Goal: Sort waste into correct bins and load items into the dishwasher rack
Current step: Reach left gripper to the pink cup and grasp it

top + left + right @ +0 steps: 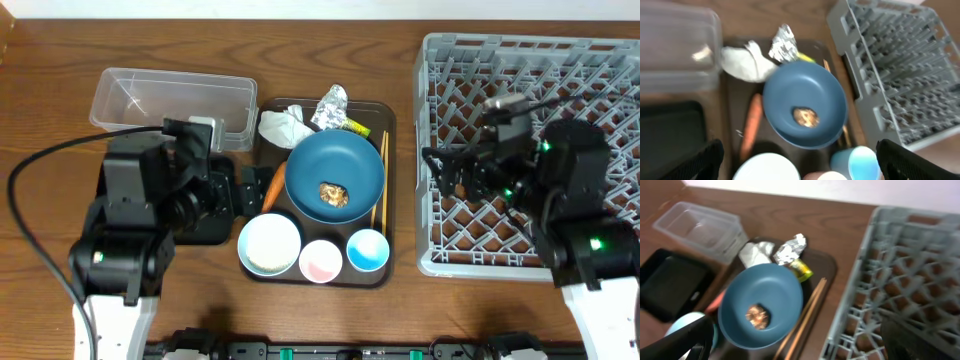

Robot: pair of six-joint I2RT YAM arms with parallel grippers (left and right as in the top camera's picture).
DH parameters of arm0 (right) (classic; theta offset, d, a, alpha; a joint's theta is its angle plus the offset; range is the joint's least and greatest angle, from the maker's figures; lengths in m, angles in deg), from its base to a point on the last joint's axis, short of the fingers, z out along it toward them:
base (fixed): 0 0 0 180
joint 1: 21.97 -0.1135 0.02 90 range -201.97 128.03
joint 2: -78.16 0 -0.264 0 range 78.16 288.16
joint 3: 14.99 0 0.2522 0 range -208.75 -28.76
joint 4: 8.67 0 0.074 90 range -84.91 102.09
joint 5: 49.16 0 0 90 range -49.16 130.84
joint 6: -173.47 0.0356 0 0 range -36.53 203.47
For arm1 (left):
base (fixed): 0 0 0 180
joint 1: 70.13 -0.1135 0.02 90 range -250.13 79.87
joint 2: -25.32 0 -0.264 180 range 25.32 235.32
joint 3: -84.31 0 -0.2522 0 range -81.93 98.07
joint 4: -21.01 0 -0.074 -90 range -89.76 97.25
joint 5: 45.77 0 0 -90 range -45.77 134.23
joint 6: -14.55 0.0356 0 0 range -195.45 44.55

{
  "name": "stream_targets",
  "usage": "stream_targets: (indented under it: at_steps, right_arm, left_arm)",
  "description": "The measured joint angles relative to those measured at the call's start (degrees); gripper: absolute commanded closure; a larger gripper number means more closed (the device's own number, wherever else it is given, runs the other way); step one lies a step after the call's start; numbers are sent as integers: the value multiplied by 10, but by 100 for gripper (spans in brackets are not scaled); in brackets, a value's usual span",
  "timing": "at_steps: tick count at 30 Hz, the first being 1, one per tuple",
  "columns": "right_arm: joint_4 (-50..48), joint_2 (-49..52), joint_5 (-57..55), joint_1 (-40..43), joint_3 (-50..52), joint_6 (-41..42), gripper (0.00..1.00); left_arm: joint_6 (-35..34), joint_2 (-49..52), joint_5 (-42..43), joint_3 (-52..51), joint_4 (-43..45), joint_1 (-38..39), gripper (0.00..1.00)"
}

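Note:
The pink cup will be handed over to my right gripper, so my left gripper will next grab it by its rim point(319, 260) point(825, 175) and leave the cup's base end free.
A large blue bowl point(335, 165) holding a brown food lump point(333, 192) sits on the brown serving tray point(391, 215). In front of it stand a white bowl point(270, 243), a pink cup point(321, 261) and a light-blue cup point(368, 250). Wooden chopsticks point(381, 180) lie at its right. Behind it lie white tissue point(282, 126), silver foil point(333, 105) and a yellow-green wrapper point(355, 126). An orange carrot point(273, 187) lies at its left. My left gripper point(247, 190) is open and empty beside the carrot. My right gripper point(445, 170) is open and empty over the grey rack point(600, 80). Rice grains are not discernible.
A clear plastic tub point(170, 100) stands at the back left. The black tray point(670, 135) lies left of the serving tray, mostly hidden under my left arm in the overhead view. A black cable point(30, 190) loops at the far left.

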State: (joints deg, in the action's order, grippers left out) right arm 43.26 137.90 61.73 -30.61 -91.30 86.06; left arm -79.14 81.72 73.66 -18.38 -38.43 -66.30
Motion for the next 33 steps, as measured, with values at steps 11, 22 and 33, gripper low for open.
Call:
stream_targets:
  at_steps: [11,22,33]
  right_arm:
    - [15,29,49,0,0,0,1]
    - [48,38,-26,0,-1,59,1]
    - [59,88,-53,0,-1,86,1]
  left_arm:
    - [-101,50,39,0,-4,0,2]
    - [-69,52,-57,-7,-103,112,12]
    - [-72,143,-135,-55,-89,214,42]
